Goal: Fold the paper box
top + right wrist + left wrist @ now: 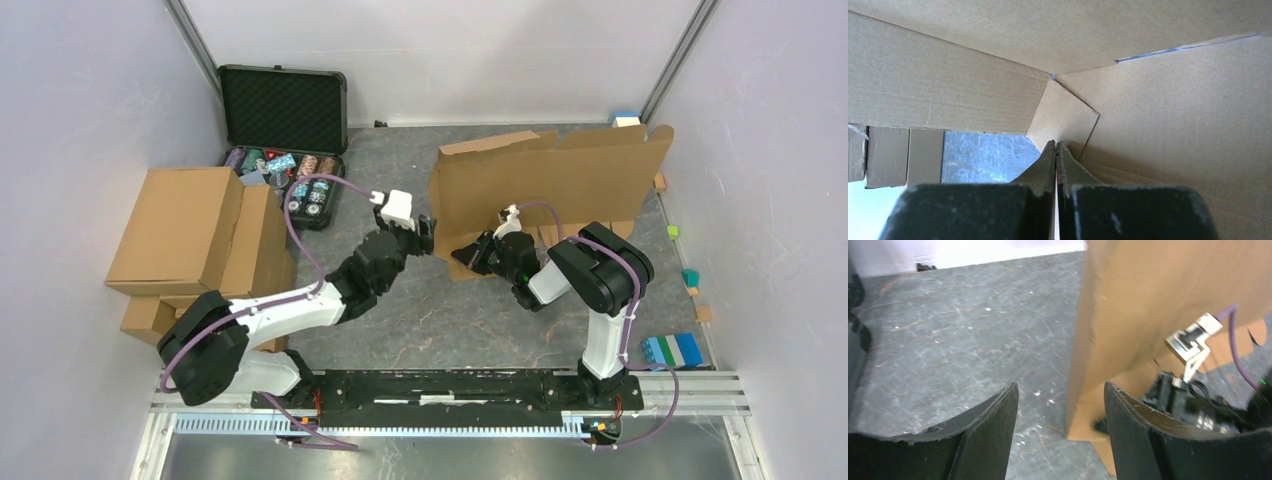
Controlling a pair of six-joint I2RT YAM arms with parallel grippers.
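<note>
I will next use my left gripper to grab the paper box by its nearest vertical side edge. The box's flaps and far panel will stay free for folding.
The paper box is a brown cardboard sheet standing half raised at the back right of the table, with its panels upright and its flaps on the table. My left gripper is open just off the box's left side. In the left wrist view the box's vertical edge lies beyond the gap of the gripper, untouched. My right gripper is shut and sits low against the front of the box. In the right wrist view its tips rest against a small corner flap inside the box, with nothing between them.
An open black foam-lined case with poker chips stands at the back left. A pile of brown cartons sits along the left wall. Coloured blocks and smaller pieces lie by the right wall. The right arm's wrist shows in the left wrist view.
</note>
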